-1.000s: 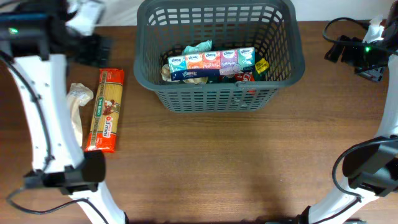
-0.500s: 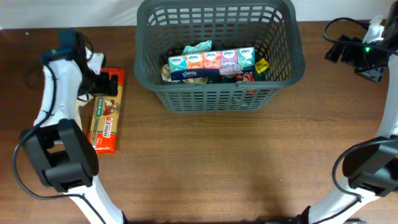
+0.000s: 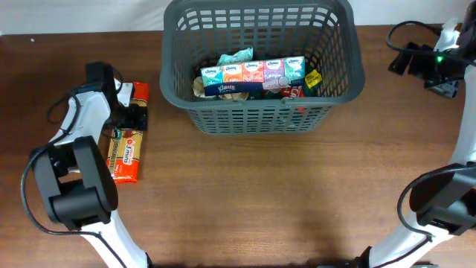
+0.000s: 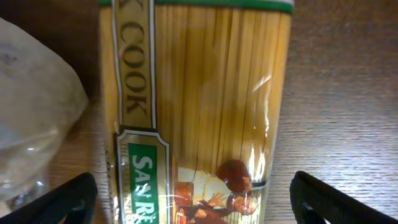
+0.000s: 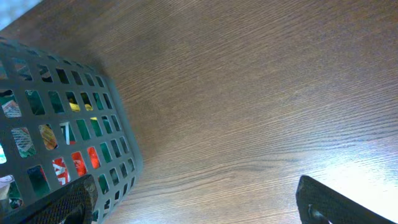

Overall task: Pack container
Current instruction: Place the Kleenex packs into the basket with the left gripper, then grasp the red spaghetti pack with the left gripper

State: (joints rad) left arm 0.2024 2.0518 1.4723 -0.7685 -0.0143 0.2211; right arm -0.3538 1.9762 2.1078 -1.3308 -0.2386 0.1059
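Next, my left gripper grabs the spaghetti packet across its narrow width (image 3: 132, 119), fingers along its long sides, to pack it into the container (image 3: 260, 117).
The dark grey lattice container (image 3: 260, 117) stands at the back middle of the table and holds a row of tissue packs (image 3: 253, 73) and other food packets. A long spaghetti packet (image 3: 125, 149) lies on the table left of it. My left gripper (image 3: 132, 112) is down over the packet's middle. In the left wrist view the open jaws (image 4: 196, 205) straddle the spaghetti packet (image 4: 199, 106) without closing on it. My right gripper (image 3: 435, 67) hovers at the far right. It is open and empty (image 5: 193, 208) over bare wood, beside the container's corner (image 5: 56, 124).
A clear plastic bag (image 4: 31, 118) lies against the spaghetti packet's left side, next to my left jaw. Cables run at the back right corner (image 3: 405, 33). Brown wooden table (image 3: 282, 201) stretches in front of the container.
My left arm has swung from the back left corner down onto the spaghetti packet, with its jaws now on either side of it. The right arm and the container have not moved.
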